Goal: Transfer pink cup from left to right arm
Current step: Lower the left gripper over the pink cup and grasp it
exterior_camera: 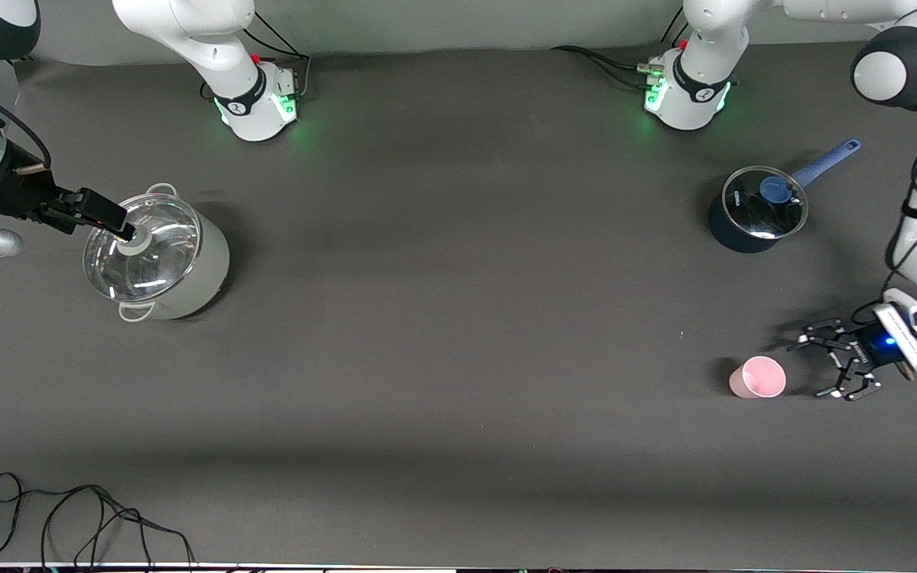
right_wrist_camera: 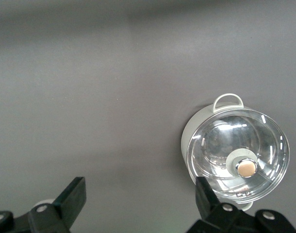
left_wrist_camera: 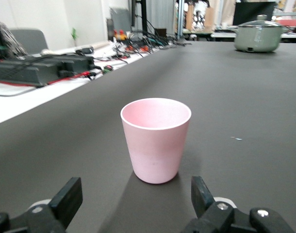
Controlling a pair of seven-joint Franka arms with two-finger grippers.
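The pink cup's rim should stay free for my right gripper, so my left gripper should grip the cup by its lower body (left_wrist_camera: 155,162) next.
The pink cup (exterior_camera: 757,376) stands upright on the dark table toward the left arm's end. It is empty in the left wrist view (left_wrist_camera: 156,138). My left gripper (exterior_camera: 813,368), the black claw, is low at the table beside the cup on the side toward the left arm's end. It is open and empty, and the cup stands just ahead of its fingertips (left_wrist_camera: 136,196), apart from them. My right gripper (exterior_camera: 112,219) is up in the air over the grey-green pot's edge, open and empty (right_wrist_camera: 139,194).
A grey-green pot with a glass lid (exterior_camera: 160,259) stands toward the right arm's end (right_wrist_camera: 235,155) (left_wrist_camera: 257,36). A blue saucepan with a glass lid (exterior_camera: 757,211) stands farther from the front camera than the cup. A black cable (exterior_camera: 68,517) lies at the near edge.
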